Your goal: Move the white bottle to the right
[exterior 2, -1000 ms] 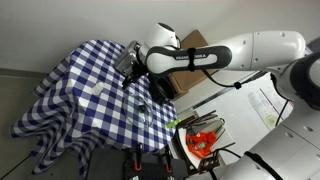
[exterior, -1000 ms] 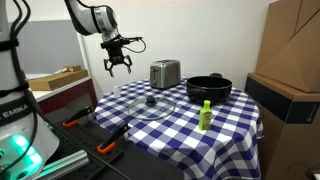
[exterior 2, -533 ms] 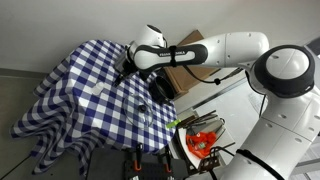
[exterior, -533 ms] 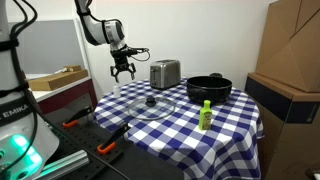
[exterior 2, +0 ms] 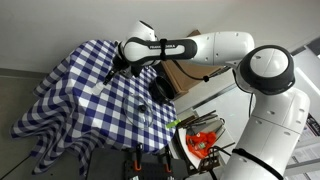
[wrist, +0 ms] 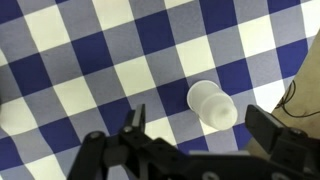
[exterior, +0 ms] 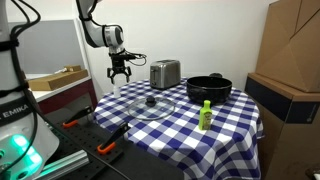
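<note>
I need to bring my gripper lower before I close it on the white bottle, because my fingers stop above the bottle in an exterior view.
The white bottle stands upright on the blue-and-white checked tablecloth, seen from above in the wrist view. My gripper is open and hovers over it, one finger on each side of the bottle, not touching it. In an exterior view the gripper hangs above the table's back corner, left of the toaster, with the bottle a small whitish shape just under it. It also shows in an exterior view over the far part of the cloth.
A glass lid lies mid-table. A black pot stands beside the toaster, and a small yellow-green bottle stands in front of it. Cardboard boxes stand beside the table. Tools lie on a bench below.
The gripper has moved along the table's back edge and come down lower, over the white bottle. Its fingers stay open. Nothing on the table has moved.
</note>
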### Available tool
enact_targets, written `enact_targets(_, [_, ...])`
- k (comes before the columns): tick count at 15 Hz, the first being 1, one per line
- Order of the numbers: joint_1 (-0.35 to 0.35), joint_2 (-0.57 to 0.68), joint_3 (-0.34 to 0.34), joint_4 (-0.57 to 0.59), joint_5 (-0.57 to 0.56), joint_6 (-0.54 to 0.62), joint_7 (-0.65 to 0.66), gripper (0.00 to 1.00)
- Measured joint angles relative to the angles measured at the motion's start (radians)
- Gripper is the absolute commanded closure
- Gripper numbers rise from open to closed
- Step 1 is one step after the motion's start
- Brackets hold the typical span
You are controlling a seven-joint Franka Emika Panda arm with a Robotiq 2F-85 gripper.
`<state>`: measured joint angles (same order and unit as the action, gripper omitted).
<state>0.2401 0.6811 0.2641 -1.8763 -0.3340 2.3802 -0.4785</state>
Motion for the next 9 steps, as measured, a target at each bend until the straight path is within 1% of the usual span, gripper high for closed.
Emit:
enact_targets(4, [0.005,0.034,0.015,0.016,0.000,-0.019,-0.016,0.00])
enact_targets(5, [0.006,0.041,0.017,0.019,0.000,-0.021,-0.019,0.01])
enact_targets(6, [0.007,0.047,0.020,0.021,0.000,-0.024,-0.020,0.26])
enact_targets(7, [0.007,0.054,0.022,0.023,0.000,-0.026,-0.021,0.27])
enact_targets(9, [0.009,0.064,0.024,0.026,0.000,-0.028,-0.025,0.38])
